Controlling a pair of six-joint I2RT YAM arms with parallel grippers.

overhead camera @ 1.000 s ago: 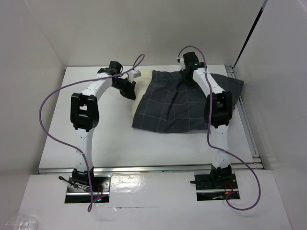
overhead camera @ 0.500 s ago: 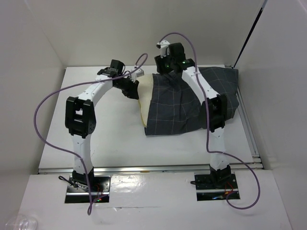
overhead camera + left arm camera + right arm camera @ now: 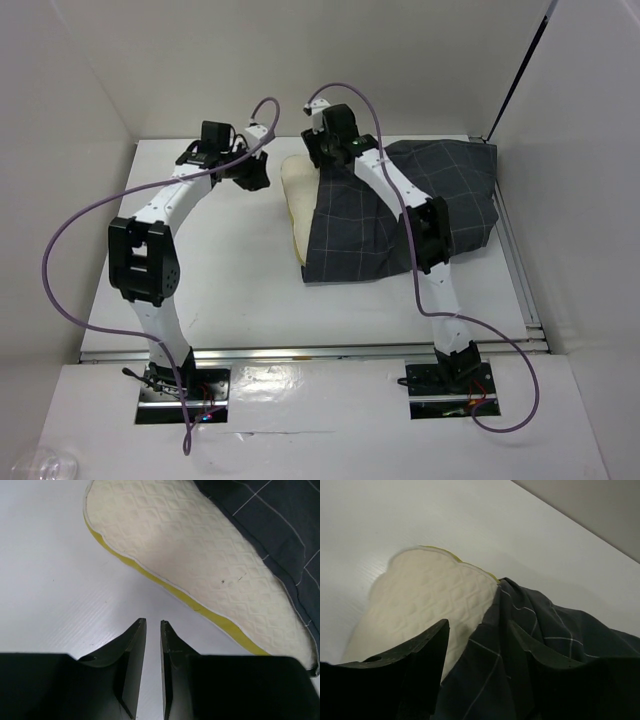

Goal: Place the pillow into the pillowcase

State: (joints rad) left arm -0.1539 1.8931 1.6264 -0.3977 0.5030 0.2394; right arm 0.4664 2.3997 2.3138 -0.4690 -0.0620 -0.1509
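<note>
I should close my right gripper on the hem now. The bunched pillowcase hem (image 3: 321,164) (image 3: 486,635) is between the open fingers, beside the pillow, so they would hold the hem.
The white quilted pillow (image 3: 293,196) lies at the back middle of the table, its left end bare and the rest under the dark checked pillowcase (image 3: 400,215). In the left wrist view the pillow (image 3: 190,555) shows its yellow edge band, with the pillowcase (image 3: 272,520) over its far side. My left gripper (image 3: 255,174) sits just left of the pillow, over bare table, its fingers (image 3: 153,622) nearly together and empty. My right gripper (image 3: 314,152) hovers at the pillow's back end. Its jaws (image 3: 479,625) stand apart with the pillowcase's edge (image 3: 520,630) bunched between them, next to the pillow (image 3: 420,595).
White walls close in the table (image 3: 200,280) on the left, back and right. The table's right edge rail (image 3: 518,270) runs beside the pillowcase. Purple cables (image 3: 60,250) loop off both arms.
The pillowcase has slid right and back, uncovering the pillow's left end. My right gripper moved left along the back. My left arm mostly moved left, away from the pillow.
</note>
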